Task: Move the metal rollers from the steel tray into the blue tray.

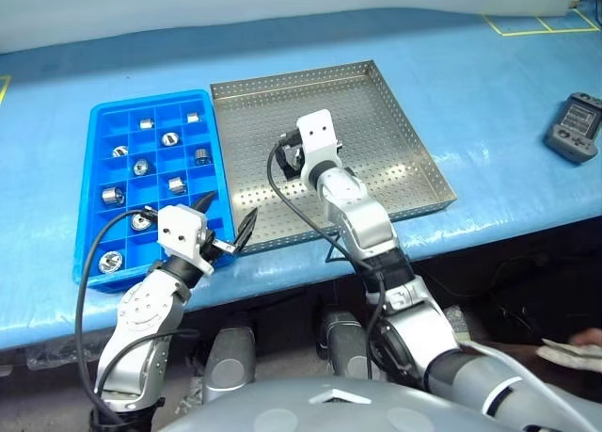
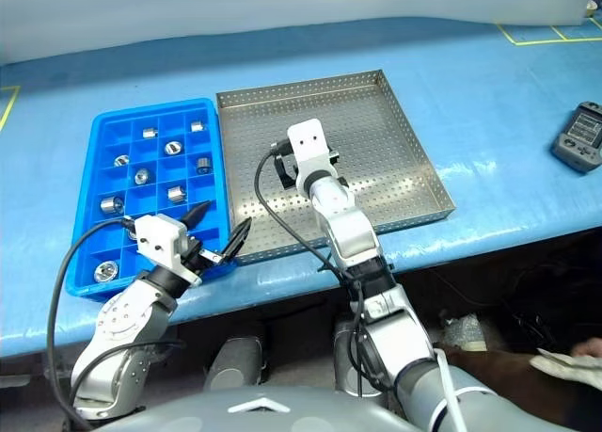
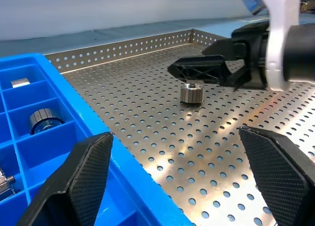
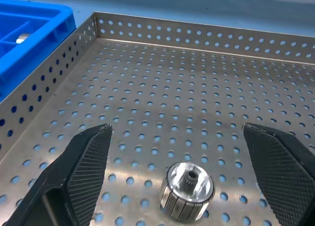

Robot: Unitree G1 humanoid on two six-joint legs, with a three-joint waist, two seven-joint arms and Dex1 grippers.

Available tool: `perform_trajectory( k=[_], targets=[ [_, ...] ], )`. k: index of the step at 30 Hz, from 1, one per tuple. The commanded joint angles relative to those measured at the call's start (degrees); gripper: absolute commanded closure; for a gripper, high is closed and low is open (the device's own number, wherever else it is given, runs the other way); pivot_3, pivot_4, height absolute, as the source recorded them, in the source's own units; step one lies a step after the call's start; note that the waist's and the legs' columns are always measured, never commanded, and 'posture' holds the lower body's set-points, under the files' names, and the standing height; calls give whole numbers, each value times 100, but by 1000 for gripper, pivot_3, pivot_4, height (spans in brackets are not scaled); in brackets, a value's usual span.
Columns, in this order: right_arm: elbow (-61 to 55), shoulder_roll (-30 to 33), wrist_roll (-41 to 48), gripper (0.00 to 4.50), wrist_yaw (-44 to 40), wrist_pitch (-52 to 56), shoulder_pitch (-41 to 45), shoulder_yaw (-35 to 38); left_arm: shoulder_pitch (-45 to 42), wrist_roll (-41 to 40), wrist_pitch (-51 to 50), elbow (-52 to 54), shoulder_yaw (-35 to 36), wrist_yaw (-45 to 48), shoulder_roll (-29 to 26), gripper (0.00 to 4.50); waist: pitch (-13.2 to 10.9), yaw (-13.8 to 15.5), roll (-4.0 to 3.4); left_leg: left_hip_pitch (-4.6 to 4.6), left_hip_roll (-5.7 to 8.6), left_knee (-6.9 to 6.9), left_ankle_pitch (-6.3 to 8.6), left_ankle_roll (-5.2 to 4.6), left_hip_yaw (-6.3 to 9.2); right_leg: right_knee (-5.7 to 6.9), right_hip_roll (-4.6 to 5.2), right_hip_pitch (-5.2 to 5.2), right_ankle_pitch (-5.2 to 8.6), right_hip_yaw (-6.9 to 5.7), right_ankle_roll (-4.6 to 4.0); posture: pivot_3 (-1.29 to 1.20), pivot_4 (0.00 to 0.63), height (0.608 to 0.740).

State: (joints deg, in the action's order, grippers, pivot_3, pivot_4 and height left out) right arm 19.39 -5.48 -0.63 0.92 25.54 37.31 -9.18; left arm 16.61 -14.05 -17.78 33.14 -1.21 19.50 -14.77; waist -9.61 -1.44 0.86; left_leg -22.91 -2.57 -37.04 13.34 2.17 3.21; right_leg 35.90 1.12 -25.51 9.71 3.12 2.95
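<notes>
The steel tray's perforated bottom shows between my right gripper's fingers and the metal roller below, so closing now would miss it. The gripper moves lower, before closing.
The steel tray lies in the middle of the blue table. One metal roller stands on its perforated floor near the left front; it also shows in the left wrist view. My right gripper hangs low over that spot, open, with the roller just ahead between its two fingers and untouched. The blue tray sits against the steel tray's left side and holds several metal rollers in separate compartments. My left gripper is open and empty above the front corner where the two trays meet.
A grey handheld device lies on the table at the far right. Yellow tape lines mark the back right corner. The table's front edge runs just below both trays. A person's hand shows at the lower right.
</notes>
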Motion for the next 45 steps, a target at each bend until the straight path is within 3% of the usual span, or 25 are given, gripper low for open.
perform_trajectory(
  k=[1, 8, 11, 17, 18, 29, 39, 45],
  targets=[
    [858, -111, 81, 19, 214, -514, 346, 388, 80, 18, 188, 181, 1, -64, 54, 0, 0, 15, 0, 0, 0, 1, 0, 0, 0, 0, 0, 0, 0, 0, 0, 144, 150, 740],
    [2233, -175, 166, 19, 180, -859, 580, 680, 198, 32, 226, 250, -24, -126, 48, 0, 0, 62, -2, 0, 1, 0, 0, -1, 0, 0, 0, 2, 0, 2, -1, 172, 150, 740],
    [2072, -207, 147, 580, 51, -878, 413, 613, 236, 35, 214, 275, -2, -144, 30, 0, 0, 68, -3, 9, 0, 0, 0, -1, 1, 2, -2, 8, 0, 2, -1, 177, 150, 740],
    [782, -321, 127, 2651, -253, -448, -101, 274, 306, 28, 210, 309, 33, -188, 22, 0, 0, 77, -3, 9, -1, 0, 0, -1, 1, 3, -2, 8, 0, 3, -1, 190, 150, 740],
    [539, -344, 122, 2804, -304, -359, -162, 194, 331, 26, 216, 320, 44, -198, 20, 0, -1, 78, -4, 8, -1, 1, 0, -1, 1, 3, -2, 6, 0, 3, -1, 190, 150, 740],
    [-1232, -938, 537, 2791, -1225, 523, 176, -900, 938, 52, 410, 660, 431, -501, 129, 0, -4, 167, -7, 5, -3, 6, 0, -1, 5, 3, -2, 1, 3, -2, -5, 302, 150, 740],
    [-1212, -994, 731, 2791, -1617, 670, -161, -1893, 1597, 128, 555, 953, 595, -732, 290, 0, -6, 493, -4, -3, -3, 6, 1, 0, 6, -2, 1, -8, 5, -7, -6, 385, 150, 740],
    [-922, -886, 795, 2791, -1551, 798, -254, -1903, 1622, 200, 580, 950, 486, -804, 366, 0, -8, 648, -4, -6, -3, 6, 3, 3, 7, -6, 3, -11, 6, -11, -6, 388, 150, 740]
  ],
)
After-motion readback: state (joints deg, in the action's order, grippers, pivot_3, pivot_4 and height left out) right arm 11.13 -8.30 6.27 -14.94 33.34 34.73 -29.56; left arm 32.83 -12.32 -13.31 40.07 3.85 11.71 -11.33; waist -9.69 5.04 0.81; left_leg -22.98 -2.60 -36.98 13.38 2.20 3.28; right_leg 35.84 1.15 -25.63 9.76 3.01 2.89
